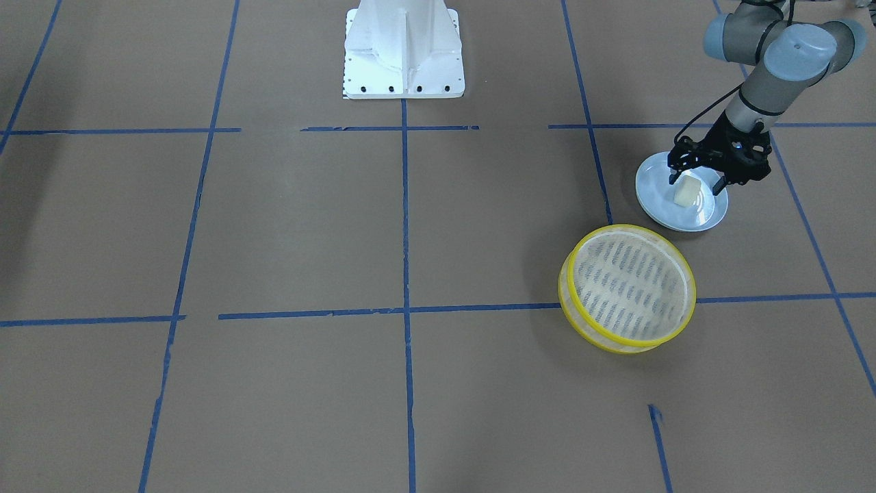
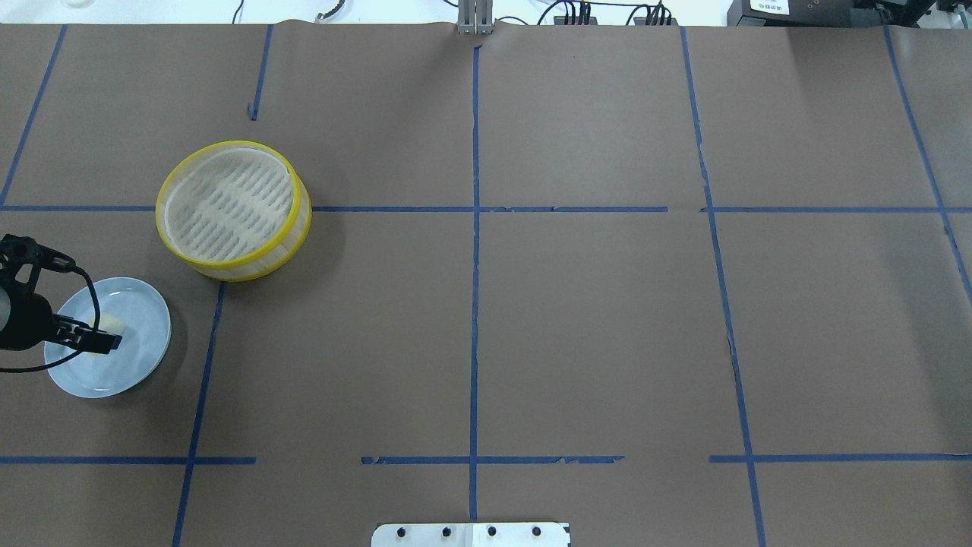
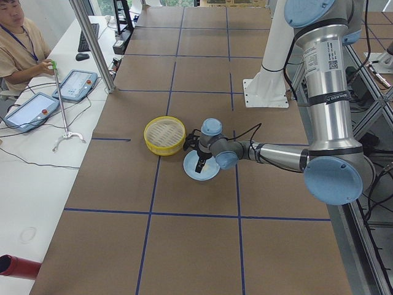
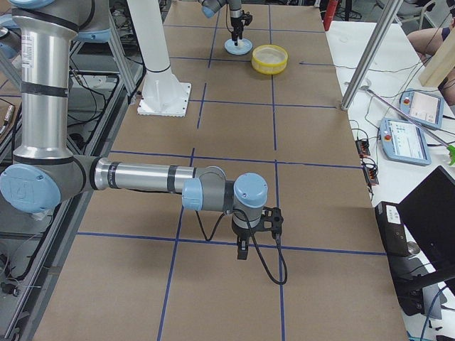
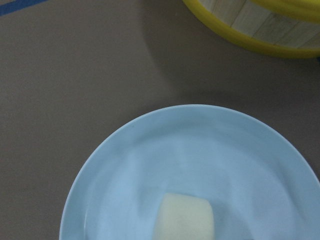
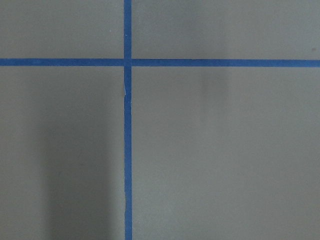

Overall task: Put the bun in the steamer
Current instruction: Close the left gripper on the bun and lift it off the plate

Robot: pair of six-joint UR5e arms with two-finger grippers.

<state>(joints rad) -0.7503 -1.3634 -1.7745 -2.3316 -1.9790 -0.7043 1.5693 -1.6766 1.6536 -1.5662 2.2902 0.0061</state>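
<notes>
Next, my left gripper picks up the cream-white bun (image 1: 686, 190) by its rounded sides to place it in the steamer (image 1: 626, 284).
The cream-white bun (image 1: 686, 190) lies on a pale blue plate (image 1: 699, 211), also seen in the left wrist view (image 5: 185, 219). My left gripper (image 1: 697, 181) is open, low over the plate, with one finger on each side of the bun. The steamer (image 1: 626, 284), a round basket with yellow rims, stands empty beside the plate; in the overhead view it (image 2: 228, 205) sits just beyond the plate (image 2: 133, 357). My right gripper (image 4: 242, 250) shows only in the exterior right view, well above bare table far from both; it is open.
The white robot base (image 1: 404, 51) stands at the table's robot side. Blue tape lines cross the brown table cover. An operator (image 3: 18, 43) sits at a side desk with tablets.
</notes>
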